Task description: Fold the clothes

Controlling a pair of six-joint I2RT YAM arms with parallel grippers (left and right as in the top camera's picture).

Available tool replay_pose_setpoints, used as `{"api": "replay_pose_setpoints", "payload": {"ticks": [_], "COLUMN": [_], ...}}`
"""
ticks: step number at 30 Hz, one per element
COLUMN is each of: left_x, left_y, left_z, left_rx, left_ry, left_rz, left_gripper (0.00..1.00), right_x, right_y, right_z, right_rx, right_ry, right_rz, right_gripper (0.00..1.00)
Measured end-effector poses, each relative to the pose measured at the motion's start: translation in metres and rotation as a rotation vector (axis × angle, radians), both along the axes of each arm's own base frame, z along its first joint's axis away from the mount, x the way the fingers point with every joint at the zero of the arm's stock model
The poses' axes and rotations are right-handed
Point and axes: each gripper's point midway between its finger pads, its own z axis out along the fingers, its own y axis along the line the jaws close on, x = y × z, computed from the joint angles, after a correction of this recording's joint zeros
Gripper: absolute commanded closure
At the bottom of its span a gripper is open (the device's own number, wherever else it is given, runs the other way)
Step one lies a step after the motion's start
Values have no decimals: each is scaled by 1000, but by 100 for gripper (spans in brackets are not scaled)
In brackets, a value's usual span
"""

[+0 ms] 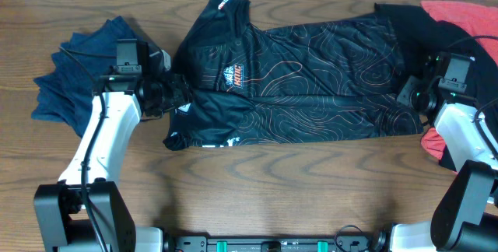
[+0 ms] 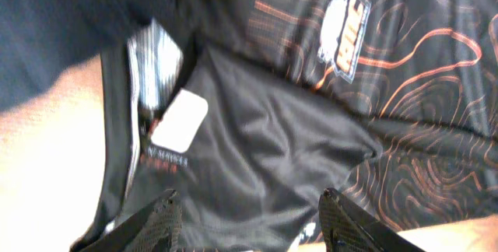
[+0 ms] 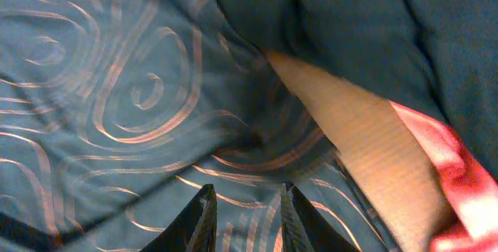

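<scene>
My right gripper will drag the patterned fabric at the shirt's edge toward my base next, to straighten the black shirt [image 1: 311, 73] for folding.
A black shirt [image 1: 311, 73] with orange contour lines and a chest logo lies spread across the table, its lower part folded over. My left gripper [image 1: 173, 95] is open over the shirt's left end, near the collar. The left wrist view shows its fingers [image 2: 249, 205] wide apart above dark fabric, with a white label [image 2: 180, 120] nearby. My right gripper [image 1: 410, 94] is at the shirt's right edge. In the right wrist view its fingers [image 3: 245, 197] stand close together with patterned fabric [image 3: 117, 89] below them.
A dark blue garment [image 1: 78, 73] lies crumpled at the far left. A red cloth [image 1: 459, 15] and a black garment [image 1: 424, 26] lie at the back right. More red cloth [image 1: 430, 139] shows by the right arm. Bare wood runs along the front.
</scene>
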Motion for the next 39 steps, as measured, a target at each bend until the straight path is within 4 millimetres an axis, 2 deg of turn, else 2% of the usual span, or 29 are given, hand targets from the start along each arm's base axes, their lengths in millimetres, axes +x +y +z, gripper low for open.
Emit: {"api": "replay_pose_setpoints", "payload": {"ticks": [4,9,13,17,21,27,33,39], "left_x": [-12,-20,-34,-34,-43,-69,-75,-109], "left_y": [-13,-29,-29,-25,-22,-18,-16,3], "left_z": [-4,-12,-30,-43,-61,-93,-97,-100], "left_rx": [7,49,96,120,131,144,154,227], "left_ry": [37,44,84,80,113,220,257,414], "left_rz": [-56,-123,-145,-144,-143,-147,-145,-107], "left_gripper": [41,41,41,41,41,41,41,41], "right_x": [-23,-31,-39,-43,-40,-45,-58,-84], "right_y": [-6,-12,-11,-10,-12,-10,-7,-5], "right_z": [-11,-20,-41,-61,-63,-64,-65,-65], "right_rx": [-38,-69,-67,-57,-62,-56,-40,-42], "right_ry": [109,137,182,228,227,259,324,437], "right_rz": [-31,-50,-51,-48,-45,-39,-35,-41], "right_gripper": [81,80,79,79,78,78,77,76]}}
